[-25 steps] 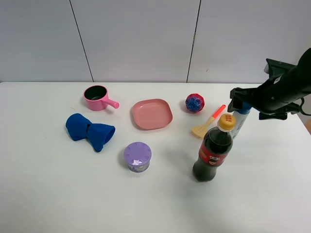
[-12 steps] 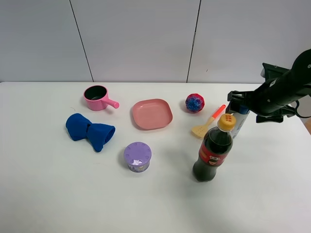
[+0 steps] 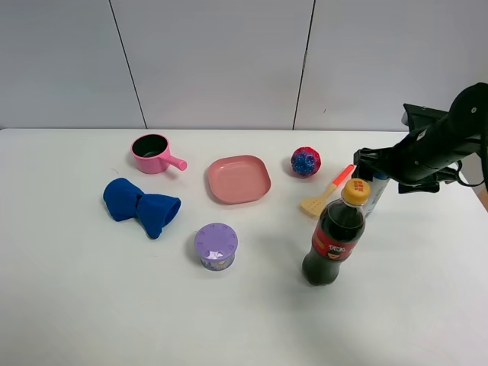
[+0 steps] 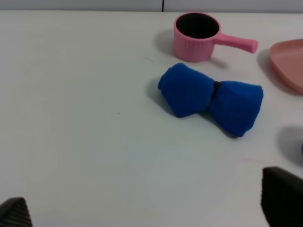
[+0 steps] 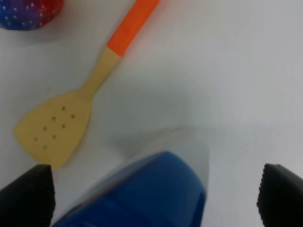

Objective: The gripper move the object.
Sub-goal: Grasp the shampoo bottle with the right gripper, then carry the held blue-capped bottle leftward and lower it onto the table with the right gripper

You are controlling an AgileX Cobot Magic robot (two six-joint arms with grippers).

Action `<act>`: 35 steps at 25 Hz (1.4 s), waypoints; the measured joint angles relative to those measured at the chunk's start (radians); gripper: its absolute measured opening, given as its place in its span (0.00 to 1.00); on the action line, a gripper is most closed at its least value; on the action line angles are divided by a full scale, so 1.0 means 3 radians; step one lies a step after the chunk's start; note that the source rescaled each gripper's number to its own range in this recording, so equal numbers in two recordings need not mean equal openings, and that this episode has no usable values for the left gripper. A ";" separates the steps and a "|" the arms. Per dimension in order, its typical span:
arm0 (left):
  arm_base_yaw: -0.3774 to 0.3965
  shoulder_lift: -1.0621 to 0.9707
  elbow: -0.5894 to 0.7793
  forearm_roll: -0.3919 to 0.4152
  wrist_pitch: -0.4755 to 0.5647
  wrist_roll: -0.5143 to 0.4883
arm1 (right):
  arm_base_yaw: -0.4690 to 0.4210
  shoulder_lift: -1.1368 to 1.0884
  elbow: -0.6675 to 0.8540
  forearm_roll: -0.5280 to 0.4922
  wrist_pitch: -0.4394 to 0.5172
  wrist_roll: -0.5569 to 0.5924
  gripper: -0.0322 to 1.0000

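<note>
The small white bottle (image 3: 376, 195) is the object to move, and my right gripper should pick it up by its blue cap (image 3: 380, 176) next.
The small white bottle (image 3: 376, 195) stands at the right of the table, just behind the cola bottle's yellow cap. My right gripper (image 3: 372, 169) hangs directly over it and hides its top. In the right wrist view the bottle's blue cap (image 5: 142, 194) sits between the two dark fingertips (image 5: 29, 195), with gaps on both sides, so the right gripper (image 5: 154, 196) is open. My left gripper (image 4: 147, 208) is open and empty above bare table, and it does not show in the exterior high view.
A dark cola bottle (image 3: 333, 236) stands just in front of the white bottle. A yellow spatula with an orange handle (image 3: 328, 194) and a red-blue ball (image 3: 305, 162) lie to its left. A pink plate (image 3: 239, 179), pink pot (image 3: 152, 152), blue bow (image 3: 141, 204) and purple tub (image 3: 216, 245) lie further left.
My right arm has shifted slightly and brought its gripper down over the white bottle, now covering the blue cap. The bottle and the other items have not moved.
</note>
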 joint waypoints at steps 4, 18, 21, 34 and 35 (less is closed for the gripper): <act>0.0000 0.0000 0.0000 0.0000 0.0000 0.0000 | 0.0000 0.0007 0.0000 0.0006 -0.0014 -0.0052 0.98; 0.0000 0.0000 0.0000 0.0000 0.0000 0.0000 | 0.0000 0.0007 0.0000 0.0071 -0.0127 -0.0185 0.45; 0.0000 0.0000 0.0000 0.0000 0.0000 0.0000 | 0.0000 0.0007 0.0000 0.0063 -0.0162 -0.0198 0.17; 0.0000 0.0000 0.0000 0.0000 0.0000 0.0000 | 0.0000 -0.0143 0.0000 0.0062 0.0006 -0.0479 0.03; 0.0000 0.0000 0.0000 0.0000 0.0000 0.0000 | 0.0000 -0.0232 0.0000 0.0062 0.0029 -0.0516 0.03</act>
